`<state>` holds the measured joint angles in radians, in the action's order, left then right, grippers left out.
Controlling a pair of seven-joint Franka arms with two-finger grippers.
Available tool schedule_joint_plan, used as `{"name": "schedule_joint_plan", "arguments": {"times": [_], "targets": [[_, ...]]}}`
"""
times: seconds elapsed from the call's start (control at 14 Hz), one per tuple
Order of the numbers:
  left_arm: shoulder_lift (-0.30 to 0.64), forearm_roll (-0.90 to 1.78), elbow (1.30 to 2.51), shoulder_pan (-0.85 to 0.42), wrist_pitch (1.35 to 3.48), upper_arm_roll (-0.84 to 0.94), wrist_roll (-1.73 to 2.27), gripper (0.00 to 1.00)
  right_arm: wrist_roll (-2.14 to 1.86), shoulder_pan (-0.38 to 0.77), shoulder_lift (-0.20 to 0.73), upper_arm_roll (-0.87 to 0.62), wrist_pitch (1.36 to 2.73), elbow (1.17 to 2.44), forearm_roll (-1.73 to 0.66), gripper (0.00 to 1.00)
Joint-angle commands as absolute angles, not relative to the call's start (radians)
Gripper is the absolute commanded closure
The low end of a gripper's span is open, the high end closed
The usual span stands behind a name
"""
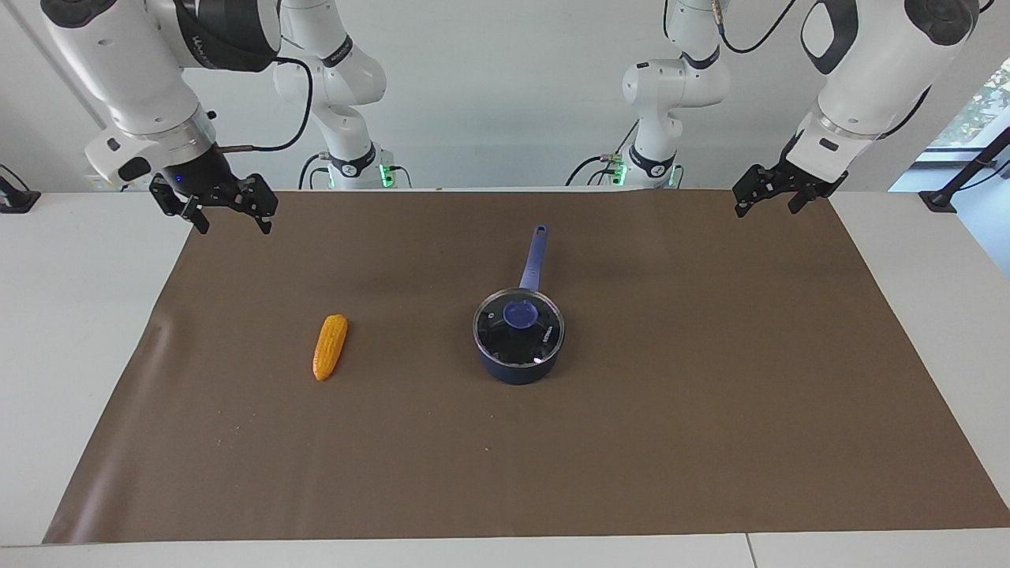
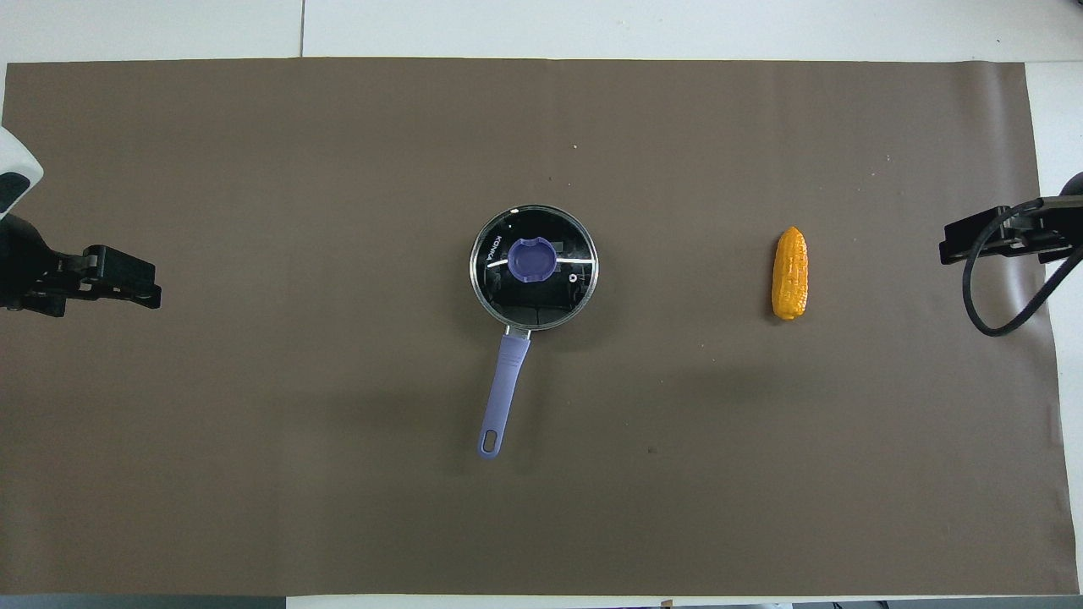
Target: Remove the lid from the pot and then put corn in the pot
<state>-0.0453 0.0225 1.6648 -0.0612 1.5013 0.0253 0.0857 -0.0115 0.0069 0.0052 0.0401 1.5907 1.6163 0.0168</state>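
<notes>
Next, my left gripper grabs the glass lid by its blue knob (image 2: 532, 260), to uncover the pot so the corn (image 2: 789, 272) goes in.
The dark blue pot (image 1: 517, 371) stands in the middle of the brown mat, its light blue handle (image 1: 534, 256) pointing toward the robots. The glass lid (image 1: 518, 335) with its blue knob (image 1: 521, 314) sits on the pot. The yellow-orange corn (image 1: 330, 347) lies on the mat beside the pot, toward the right arm's end. My right gripper (image 1: 234, 227) is open, up over the middle of the mat's short side, apart from the corn. My left gripper (image 1: 765, 210) is open over the middle of the mat's other short side. The overhead view shows the lid (image 2: 534, 288), handle (image 2: 505, 381), corn (image 2: 789, 272), left gripper (image 2: 127, 279) and right gripper (image 2: 973, 241).
The brown mat (image 1: 671, 410) covers most of the white table (image 1: 71, 315). A black cable (image 2: 998, 296) loops from the right wrist over the mat's edge.
</notes>
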Motion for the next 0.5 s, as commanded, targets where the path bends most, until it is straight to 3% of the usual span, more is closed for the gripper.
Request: {"name": "schedule_joint_plan", "arguments": {"times": [0.0,0.29,0.43], "targets": [[-0.066,0.035,1.687,-0.052,1.519,0.028,0.072,0.00,-0.032,0.000,-0.003,0.038,1.589,1.618,-0.002,0.00],[-0.071,0.035,1.697,-0.058,1.534,0.028,0.077,0.00,-0.031,0.002,0.000,0.037,1.611,1.626,-0.002,0.00],[-0.064,0.035,1.695,-0.067,1.569,0.031,0.084,0.00,-0.029,0.037,0.017,0.029,1.692,1.646,-0.005,0.00]]}}
